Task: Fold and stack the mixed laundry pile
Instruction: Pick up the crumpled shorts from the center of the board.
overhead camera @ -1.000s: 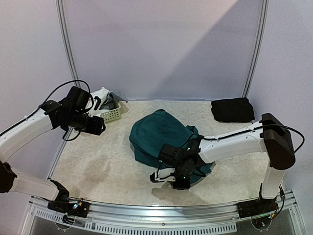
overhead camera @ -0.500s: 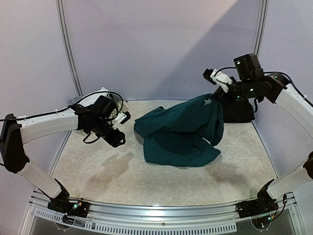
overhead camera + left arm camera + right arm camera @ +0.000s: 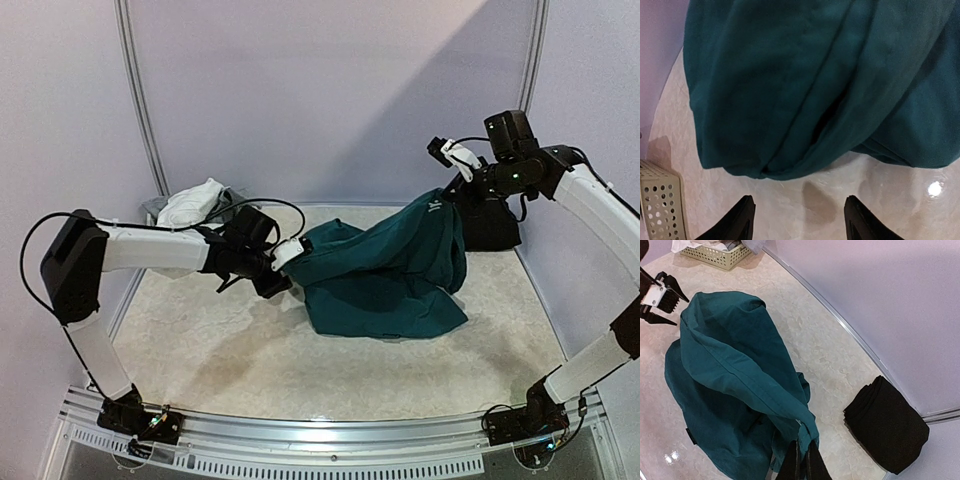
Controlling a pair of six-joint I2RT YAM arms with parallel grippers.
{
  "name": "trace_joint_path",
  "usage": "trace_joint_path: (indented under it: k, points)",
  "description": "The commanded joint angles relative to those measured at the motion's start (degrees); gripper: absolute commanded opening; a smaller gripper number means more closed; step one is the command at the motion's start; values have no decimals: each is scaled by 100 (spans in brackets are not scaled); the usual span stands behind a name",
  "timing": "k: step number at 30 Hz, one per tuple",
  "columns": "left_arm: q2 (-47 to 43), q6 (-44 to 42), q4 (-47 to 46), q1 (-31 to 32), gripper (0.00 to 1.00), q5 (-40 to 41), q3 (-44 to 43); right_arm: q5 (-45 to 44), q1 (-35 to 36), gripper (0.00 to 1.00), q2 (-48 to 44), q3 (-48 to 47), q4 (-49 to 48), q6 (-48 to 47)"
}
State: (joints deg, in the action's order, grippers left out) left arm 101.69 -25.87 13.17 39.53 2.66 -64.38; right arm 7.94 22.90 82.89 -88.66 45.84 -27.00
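The left gripper should next grab the shorts' edge opposite the shorts' corner in the robot's right gripper, to stretch the shorts (image 3: pixel 385 275) flat for folding.
The dark teal-green shorts (image 3: pixel 385 275) lie partly on the table, with one corner lifted at the back right. My right gripper (image 3: pixel 452 186) is shut on that corner (image 3: pixel 801 460) and holds it up, so the cloth (image 3: pixel 730 365) hangs in a fold below. A small white logo shows near the grip. My left gripper (image 3: pixel 294 262) is open and empty at the left edge of the shorts (image 3: pixel 805 85), its fingers (image 3: pixel 742 222) low over bare table. The black trousers (image 3: pixel 490 225) lie folded at the back right (image 3: pixel 887 425). A white cloth (image 3: pixel 195 203) lies at the back left.
A small pale perforated basket (image 3: pixel 660 205) stands at the back left corner (image 3: pixel 715 255), with the white cloth lying in it. Purple walls and a metal rail close off the back and sides. My left gripper also shows in the right wrist view (image 3: pixel 677 310).
My right gripper carried the shorts from the front up to the back right and still holds them. My left arm swung right from the basket to the shorts' left edge.
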Motion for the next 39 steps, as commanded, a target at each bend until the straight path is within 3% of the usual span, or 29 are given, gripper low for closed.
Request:
trace_joint_path:
  k: [1,7,17,22,26,30,39]
  points:
    - [267,-1519,-444,-152,62,-186,-171,251,-23,0,23,19,-36,128]
    - [424,-1885,-208,-723,63,-904,-425,347,-21,0,112,-142,128,134]
    - [1434,-2379,77,-1035,62,-999,-1350,331,-24,0,55,-189,175,181]
    - [1859,-2681,682,-1040,59,-1116,-1899,281,-25,0,93,-200,248,161]
    - [1661,-2756,977,-1073,58,-1116,-1820,269,-25,0,87,-178,245,152]
    - [1272,-2893,643,-1260,60,-1596,-1238,278,-22,0,104,-172,246,145]
    - [1910,-3093,626,-1137,60,-1336,-1856,341,-26,0,129,-259,323,210]
